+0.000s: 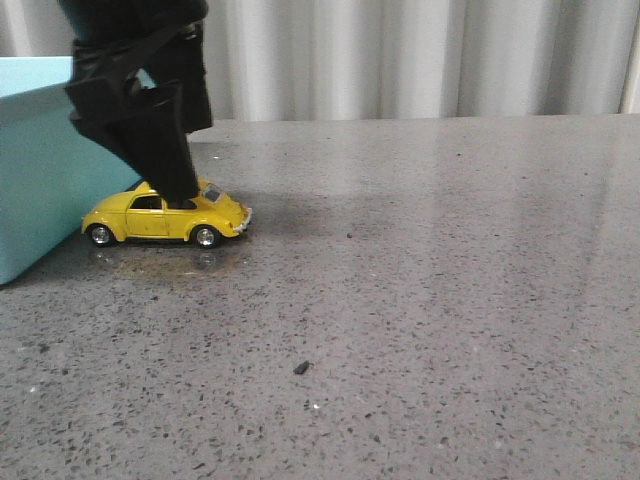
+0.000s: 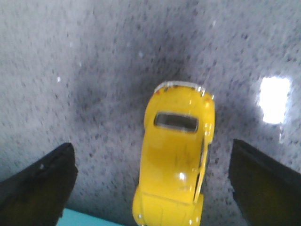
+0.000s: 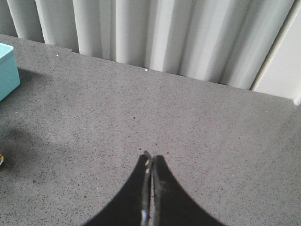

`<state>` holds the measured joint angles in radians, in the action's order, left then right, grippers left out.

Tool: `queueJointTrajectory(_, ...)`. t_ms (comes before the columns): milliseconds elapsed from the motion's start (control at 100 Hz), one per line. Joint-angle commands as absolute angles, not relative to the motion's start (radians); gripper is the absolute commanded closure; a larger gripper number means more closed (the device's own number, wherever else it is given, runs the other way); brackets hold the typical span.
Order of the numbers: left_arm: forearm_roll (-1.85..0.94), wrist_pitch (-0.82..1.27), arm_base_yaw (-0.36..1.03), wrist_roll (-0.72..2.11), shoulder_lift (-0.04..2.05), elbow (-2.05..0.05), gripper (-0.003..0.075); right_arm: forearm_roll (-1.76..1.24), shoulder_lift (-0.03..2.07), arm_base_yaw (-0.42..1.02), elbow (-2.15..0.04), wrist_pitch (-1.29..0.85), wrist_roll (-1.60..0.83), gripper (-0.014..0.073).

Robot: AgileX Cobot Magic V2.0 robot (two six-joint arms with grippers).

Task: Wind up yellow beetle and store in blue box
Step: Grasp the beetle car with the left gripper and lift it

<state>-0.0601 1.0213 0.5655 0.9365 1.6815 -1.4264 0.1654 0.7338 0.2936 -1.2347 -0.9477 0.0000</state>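
My fingers are above the yellow roof (image 1: 150, 190), so they would miss if they closed now. My left gripper should first move down to the beetle's lower sides, then close.
The yellow beetle (image 1: 165, 217) stands on its wheels on the grey table, right beside the blue box (image 1: 40, 170) at the far left. My left gripper (image 1: 172, 195) hangs over the car's roof, its black fingers (image 1: 160, 140) reaching down to it. In the left wrist view the beetle (image 2: 176, 160) lies between the two wide-apart fingers (image 2: 40, 188), neither touching it, so the gripper (image 2: 153, 181) is open. A strip of the blue box (image 2: 89, 220) shows at that view's edge. My right gripper (image 3: 150, 160) is shut and empty over bare table.
The grey speckled table (image 1: 420, 300) stretches to the right of the car. A small dark speck (image 1: 300, 368) lies near the front. A pleated white curtain (image 1: 420, 55) stands behind the table. A corner of the blue box (image 3: 7, 68) shows in the right wrist view.
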Motion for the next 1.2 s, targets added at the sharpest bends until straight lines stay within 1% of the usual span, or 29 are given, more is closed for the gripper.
queueJointTrajectory(0, -0.102, 1.036, 0.537, 0.949, 1.663, -1.458, 0.0114, 0.187, 0.735, 0.293, -1.258, -0.877, 0.000, 0.0646)
queueJointTrajectory(80, -0.160, 1.075, 0.514, 1.011, 1.678, -1.454, 0.0114, 0.191, 0.735, 0.293, -1.258, -0.875, 0.000, 0.0646)
queueJointTrajectory(200, -0.215, 1.077, 0.510, 1.108, 1.696, -1.448, 0.0114, 0.212, 0.735, 0.293, -1.247, -0.875, 0.000, 0.0646)
queueJointTrajectory(360, -0.215, 1.063, 0.509, 1.118, 1.715, -1.448, 0.0116, 0.213, 0.735, 0.293, -1.222, -0.869, 0.000, 0.0646)
queueJointTrajectory(440, -0.217, 1.046, 0.509, 1.118, 1.715, -1.448, 0.0143, 0.213, 0.735, 0.293, -1.210, -0.862, 0.000, 0.0645)
queueJointTrajectory(530, -0.217, 1.044, 0.509, 1.118, 1.715, -1.448, 0.0215, 0.213, 0.735, 0.293, -1.207, -0.851, 0.000, 0.0645)
queueJointTrajectory(600, -0.217, 1.044, 0.509, 1.118, 1.715, -1.448, 0.0300, 0.213, 0.735, 0.293, -1.207, -0.839, 0.000, 0.0646)
queueJointTrajectory(620, -0.217, 1.044, 0.509, 1.118, 1.715, -1.448, 0.0338, 0.213, 0.735, 0.293, -1.207, -0.835, 0.000, 0.0646)
queueJointTrajectory(650, -0.217, 1.044, 0.509, 1.118, 1.715, -1.448, 0.0366, 0.213, 0.735, 0.293, -1.207, -0.832, 0.000, 0.0646)
queueJointTrajectory(660, -0.217, 1.044, 0.509, 1.118, 1.715, -1.448, 0.0393, 0.213, 0.735, 0.293, -1.207, -0.832, 0.000, 0.0646)
queueJointTrajectory(670, -0.217, 1.044, 0.509, 1.118, 1.715, -1.448, 0.0393, 0.213, 0.735, 0.293, -1.207, -0.832, 0.000, 0.0645)
queueJointTrajectory(720, -0.217, 1.048, 0.509, 1.118, 1.715, -1.448, 0.0461, 0.213, 0.735, 0.293, -1.207, -0.828, 0.000, 0.0646)
queueJointTrajectory(790, -0.217, 1.055, 0.509, 1.118, 1.715, -1.448, 0.0531, 0.213, 0.735, 0.293, -1.207, -0.828, 0.000, 0.0646)
queueJointTrajectory(800, -0.217, 1.055, 0.509, 1.118, 1.715, -1.448, 0.0553, 0.213, 0.735, 0.293, -1.207, -0.828, 0.000, 0.0646)
queueJointTrajectory(810, -0.217, 1.055, 0.509, 1.118, 1.715, -1.448, 0.0553, 0.213, 0.735, 0.293, -1.207, -0.828, 0.000, 0.0646)
queueJointTrajectory(910, -0.217, 1.057, 0.509, 1.118, 1.713, -1.452, 0.0647, 0.213, 0.735, 0.293, -1.207, -0.828, 0.000, 0.0645)
queueJointTrajectory(980, -0.217, 1.057, 0.509, 1.118, 1.702, -1.473, 0.0689, 0.213, 0.735, 0.293, -1.207, -0.828, 0.000, 0.0646)
queueJointTrajectory(1050, -0.208, 1.057, 0.509, 1.118, 1.681, -1.520, 0.0712, 0.213, 0.735, 0.293, -1.207, -0.828, 0.000, 0.0646)
queueJointTrajectory(1190, -0.134, 1.057, 0.509, 1.080, 1.614, -1.679, 0.0714, 0.213, 0.735, 0.293, -1.207, -0.828, 0.000, 0.0646)
